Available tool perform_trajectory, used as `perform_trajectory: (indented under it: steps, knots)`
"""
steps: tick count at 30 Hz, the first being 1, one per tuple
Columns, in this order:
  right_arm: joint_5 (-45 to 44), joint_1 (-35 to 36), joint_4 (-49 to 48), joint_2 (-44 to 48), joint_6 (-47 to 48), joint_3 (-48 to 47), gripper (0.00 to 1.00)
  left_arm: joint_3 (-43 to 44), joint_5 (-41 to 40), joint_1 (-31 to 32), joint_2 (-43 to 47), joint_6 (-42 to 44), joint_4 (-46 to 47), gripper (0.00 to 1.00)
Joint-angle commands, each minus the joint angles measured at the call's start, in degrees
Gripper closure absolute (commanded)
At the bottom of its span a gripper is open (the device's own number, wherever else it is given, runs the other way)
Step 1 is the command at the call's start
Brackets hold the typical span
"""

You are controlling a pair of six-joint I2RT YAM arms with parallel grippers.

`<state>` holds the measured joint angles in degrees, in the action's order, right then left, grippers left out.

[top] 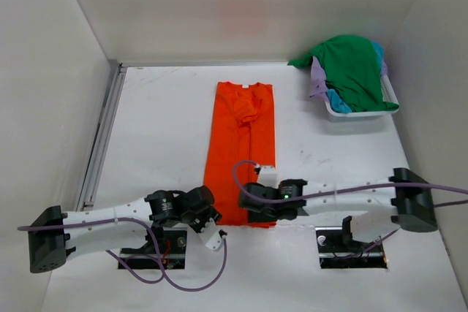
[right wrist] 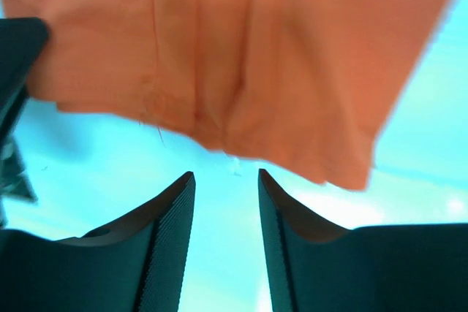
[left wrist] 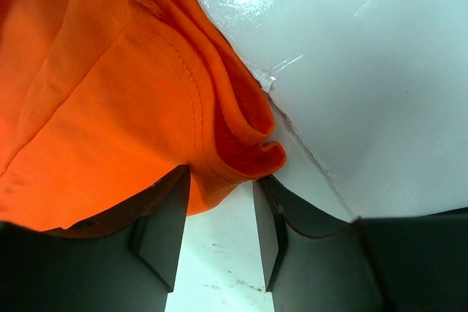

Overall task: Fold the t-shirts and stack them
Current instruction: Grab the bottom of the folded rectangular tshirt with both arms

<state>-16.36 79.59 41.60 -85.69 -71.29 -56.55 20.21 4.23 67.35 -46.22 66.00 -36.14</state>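
My right gripper pinches the orange t-shirt's near hem corner (top: 271, 224) (right wrist: 352, 177) next, opposite my left gripper, to fold the hem toward the collar.
The bright orange t-shirt (top: 241, 144) lies folded into a long narrow strip down the middle of the table, collar at the far end. My left gripper (top: 210, 215) is open at its near left corner; in the left wrist view the folded hem (left wrist: 241, 147) sits at the fingertips of the gripper (left wrist: 219, 180), cloth touching the left finger. My right gripper (top: 247, 199) is open over the near right hem; in the right wrist view the hem (right wrist: 241, 71) hangs just beyond the gripper (right wrist: 227, 177). The dark green shirt (top: 355, 67), teal shirt (top: 338, 100) and lavender shirt (top: 316, 82) are heaped in the basket.
The white lattice basket (top: 362, 113) stands at the back right by the wall. A metal rail (top: 102, 129) runs along the table's left edge. White walls close the left, back and right sides. Two arm bases sit at the near edge.
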Motion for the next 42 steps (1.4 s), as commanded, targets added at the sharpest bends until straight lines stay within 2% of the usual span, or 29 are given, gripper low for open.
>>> perform_trajectory:
  steps: [1, 7, 14, 19, 23, 28, 30, 36, 42]
  knots:
    - [-3.5, -0.71, 5.49, 8.24, -6.31, 4.16, 0.54, 1.59, 0.87, 1.07, 0.16, -1.22, 1.69, 0.62]
    - [-1.66, -5.19, 2.88, 15.37, -8.08, 14.53, 0.42, 2.21, 1.31, 2.47, -1.07, -1.22, 1.69, 0.66]
    - [3.26, -9.15, -10.47, 15.91, -6.23, 21.22, 0.42, 2.47, 1.04, 2.91, -2.39, -1.05, 2.21, 0.76]
    - [6.95, -9.15, -17.07, 13.36, -6.32, 21.93, 0.52, 2.82, 0.96, 2.56, -2.56, -1.57, 2.3, 0.82]
    - [10.03, -8.8, -20.51, 11.25, -7.2, 22.72, 0.63, 3.26, 0.96, 1.51, -2.48, -2.36, 3.0, 0.86]
    - [10.12, -8.62, -20.6, 12.47, -7.11, 23.07, 0.91, 4.4, 1.48, -0.16, -2.39, -4.64, 3.09, 0.9]
    - [10.03, -8.97, -20.16, 13.61, -6.59, 22.89, 0.97, 5.28, 1.92, -0.86, -2.39, -6.22, 3.09, 0.93]
    - [9.68, -11.96, -15.07, 17.48, -2.02, 17.63, 1.0, 12.91, 5.34, -6.92, -4.49, -12.99, 1.34, 0.97]
    - [11.52, -20.73, -11.02, 18.11, 7.81, 9.99, 0.99, 26.97, 13.51, -23.08, -12.83, -16.69, -0.51, 0.98]
